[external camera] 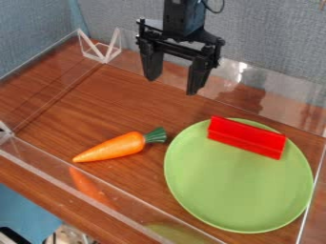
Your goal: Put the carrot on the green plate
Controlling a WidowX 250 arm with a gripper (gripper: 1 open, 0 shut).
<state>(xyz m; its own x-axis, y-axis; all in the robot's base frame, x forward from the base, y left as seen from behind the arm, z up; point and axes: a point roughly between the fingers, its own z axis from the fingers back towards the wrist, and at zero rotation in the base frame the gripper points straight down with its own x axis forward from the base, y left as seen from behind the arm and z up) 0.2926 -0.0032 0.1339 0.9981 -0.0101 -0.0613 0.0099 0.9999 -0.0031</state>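
Note:
The carrot needs to go on the green plate (230, 191), so next my gripper needs to grab it by its thick orange end (132, 142) beside the leafy top.
An orange toy carrot (114, 146) with a dark green leafy top lies on the wooden table, its top pointing right toward the green plate (230, 191). The plate is large, round and light green, at the front right. A red rectangular block (247, 137) rests on the plate's far part. My black gripper (176, 78) hangs well above the table behind the carrot and the plate, pointing down. Its two fingers stand apart with nothing between them. It touches neither the carrot nor the plate.
Clear plastic walls (38, 91) border the table on the left, the back and the front. A small clear plastic bracket (99, 46) sits at the back left corner. A blue-grey backdrop rises behind the table.

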